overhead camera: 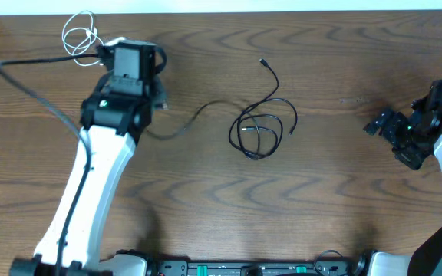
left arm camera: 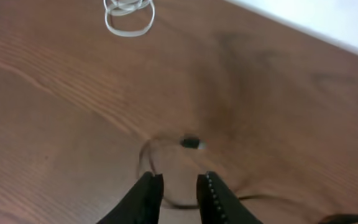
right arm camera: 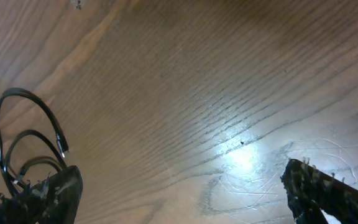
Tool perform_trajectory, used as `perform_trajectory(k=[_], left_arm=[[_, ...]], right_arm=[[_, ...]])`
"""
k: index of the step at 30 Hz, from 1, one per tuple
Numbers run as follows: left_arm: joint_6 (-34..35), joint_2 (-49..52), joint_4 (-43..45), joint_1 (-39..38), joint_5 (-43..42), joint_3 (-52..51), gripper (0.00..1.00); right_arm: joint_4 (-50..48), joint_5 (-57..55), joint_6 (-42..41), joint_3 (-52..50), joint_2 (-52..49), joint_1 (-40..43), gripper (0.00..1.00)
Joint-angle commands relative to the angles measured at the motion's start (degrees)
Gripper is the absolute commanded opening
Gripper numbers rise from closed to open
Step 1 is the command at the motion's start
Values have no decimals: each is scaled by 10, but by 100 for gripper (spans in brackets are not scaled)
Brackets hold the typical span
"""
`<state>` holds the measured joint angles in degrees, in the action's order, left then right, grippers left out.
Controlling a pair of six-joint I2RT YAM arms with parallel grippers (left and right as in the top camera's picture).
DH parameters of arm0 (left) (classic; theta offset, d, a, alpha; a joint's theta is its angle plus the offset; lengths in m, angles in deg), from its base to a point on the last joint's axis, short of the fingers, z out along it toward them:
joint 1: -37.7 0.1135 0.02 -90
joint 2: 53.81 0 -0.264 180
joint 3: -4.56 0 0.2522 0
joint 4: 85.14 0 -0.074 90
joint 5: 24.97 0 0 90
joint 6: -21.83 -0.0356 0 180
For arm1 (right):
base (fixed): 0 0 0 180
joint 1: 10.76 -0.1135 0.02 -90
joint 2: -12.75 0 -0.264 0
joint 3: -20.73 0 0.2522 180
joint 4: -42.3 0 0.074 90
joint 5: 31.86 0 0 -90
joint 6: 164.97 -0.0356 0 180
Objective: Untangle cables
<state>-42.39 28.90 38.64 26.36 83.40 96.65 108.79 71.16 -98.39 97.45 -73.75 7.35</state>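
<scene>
The robot needs to untangle the second thin black cable and pull it free, so its left gripper should next grab that cable by its length trailing from the coil (overhead camera: 171, 136) (left arm camera: 182, 206).
The white cable (overhead camera: 79, 34) lies coiled at the back left; it also shows at the top of the left wrist view (left arm camera: 129, 15). A black cable (overhead camera: 263, 123) lies coiled at mid-table, one end plug pointing back. A second thin black cable (overhead camera: 198, 115) trails from that coil toward my left arm; in the left wrist view it is a blurred loop (left arm camera: 146, 155) with a small plug, just ahead of the fingers. My left gripper (left arm camera: 180, 186) is slightly open, and the cord passes under the gap. My right gripper (right arm camera: 185, 199) is wide open and empty at the right (overhead camera: 382, 123). The black coil (right arm camera: 17, 137) lies well off to its left.
A thick grey robot cable (overhead camera: 37, 88) loops out from the left wrist and back down along the left arm. The table's back edge (left arm camera: 303, 31) is close beyond the left gripper. Bare wood (right arm camera: 229, 93) lies under the right gripper.
</scene>
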Motion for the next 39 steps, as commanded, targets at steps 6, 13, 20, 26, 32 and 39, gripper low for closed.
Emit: perform_trajectory(k=[6,13,20,26,32,39], left_arm=[[11,29,-10,1,-288,2,34],[-15,30,-51,-56,-428,-33,56],[54,31,10,-155,-342,-101,66],[65,88,133,-240,-294,-120,66],[65,179,235,-279,-292,-120,66],[65,181,233,-278,-282,-120,44]], right_arm=[[0,-5,8,2,7,3,99],[0,-5,8,2,7,3,99],[0,-5,8,2,7,3,99],[0,-5,8,2,7,3,99],[0,-5,8,2,7,3,99],[0,-5,8,2,7,3,99]])
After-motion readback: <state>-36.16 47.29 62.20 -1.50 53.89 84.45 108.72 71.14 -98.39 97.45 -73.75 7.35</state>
